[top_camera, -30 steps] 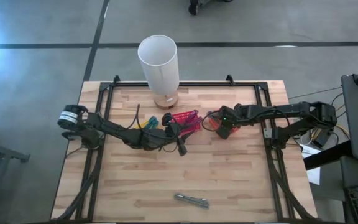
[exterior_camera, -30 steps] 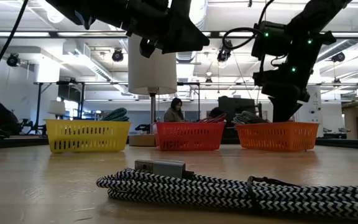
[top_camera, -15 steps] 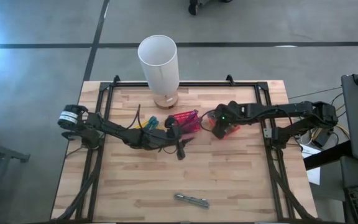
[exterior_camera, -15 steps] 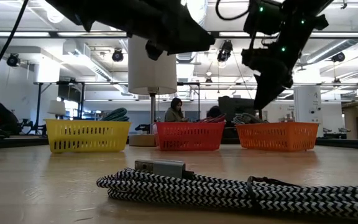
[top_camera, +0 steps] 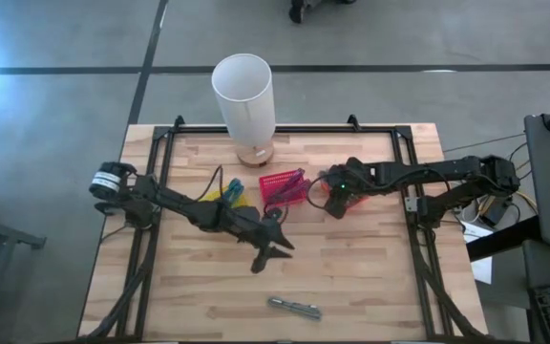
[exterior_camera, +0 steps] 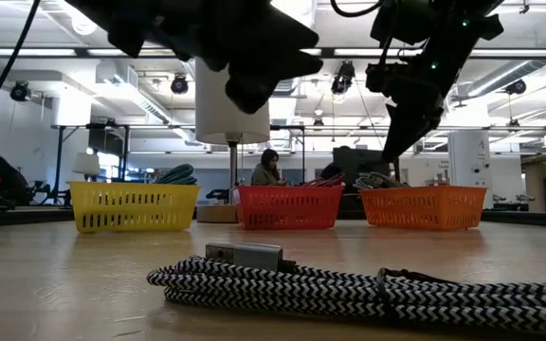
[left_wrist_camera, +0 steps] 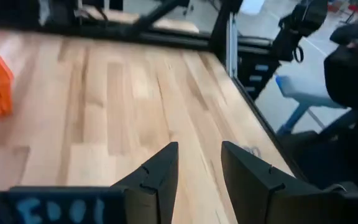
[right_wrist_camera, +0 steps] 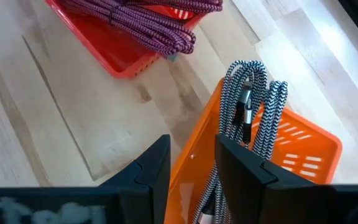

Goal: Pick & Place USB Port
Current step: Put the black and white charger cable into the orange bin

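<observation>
Next, my left gripper grabs the braided cable by the middle of its coiled bundle (top_camera: 294,308) to get it into the orange basket.
A black-and-white braided USB cable (top_camera: 294,307) lies coiled on the table near its near edge, and the low view shows its metal plug (exterior_camera: 245,254) resting on top of the coil. My left gripper (top_camera: 267,256) hangs open above bare wood, just on the far side of that cable. My right gripper (top_camera: 336,194) is open and empty above the orange basket (right_wrist_camera: 303,143). A second braided cable (right_wrist_camera: 253,99) sits in that basket, leaning against its wall.
The red basket (top_camera: 285,186) holding a purple cable and the yellow basket (top_camera: 227,194) stand in a row with the orange one, across the middle of the table. A white lamp (top_camera: 243,96) stands at the far edge. Bare wood lies around the near cable.
My left gripper has swung from beside the red basket toward the table's near edge, nearing the loose cable. My right gripper has risen from the orange basket and shifted slightly toward the left. The cables have stayed where they were.
</observation>
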### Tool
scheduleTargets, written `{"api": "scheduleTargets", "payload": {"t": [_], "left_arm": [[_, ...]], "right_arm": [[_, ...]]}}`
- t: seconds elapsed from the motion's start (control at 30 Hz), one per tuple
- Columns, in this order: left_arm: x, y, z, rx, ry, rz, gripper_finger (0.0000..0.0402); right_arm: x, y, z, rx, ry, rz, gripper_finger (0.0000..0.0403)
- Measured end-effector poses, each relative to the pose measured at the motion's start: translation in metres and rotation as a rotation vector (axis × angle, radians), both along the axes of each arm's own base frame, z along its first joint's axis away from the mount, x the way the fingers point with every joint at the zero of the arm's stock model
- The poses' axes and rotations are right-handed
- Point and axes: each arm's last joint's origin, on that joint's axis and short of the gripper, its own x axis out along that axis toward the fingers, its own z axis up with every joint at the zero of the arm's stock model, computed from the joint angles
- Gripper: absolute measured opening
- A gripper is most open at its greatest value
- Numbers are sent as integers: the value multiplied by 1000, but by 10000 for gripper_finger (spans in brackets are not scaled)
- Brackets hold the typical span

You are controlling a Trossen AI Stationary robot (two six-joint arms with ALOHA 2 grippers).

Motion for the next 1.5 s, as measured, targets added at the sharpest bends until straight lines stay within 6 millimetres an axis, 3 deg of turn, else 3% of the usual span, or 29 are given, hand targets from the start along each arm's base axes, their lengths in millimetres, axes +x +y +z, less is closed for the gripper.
{"api": "scheduleTargets", "payload": {"t": [0.67, 0.83, 1.07, 1.27, 1.5], "left_arm": [[-15, -56, -6, 28, 11, -14, 131], [-8, -81, -27, 9, -35, -69, 131], [22, -107, -60, -11, 23, -84, 131], [38, -117, -80, 53, 198, -91, 131], [31, -120, -97, 11, 364, -144, 131]], "right_arm": [[3, 1, 0, -3, -35, 4, 118], [1, 10, -6, -1, -15, 39, 117], [1, 29, -8, 0, -11, 114, 129], [1, 40, -8, 1, -11, 160, 134], [0, 46, -9, 2, -7, 183, 133]]}}
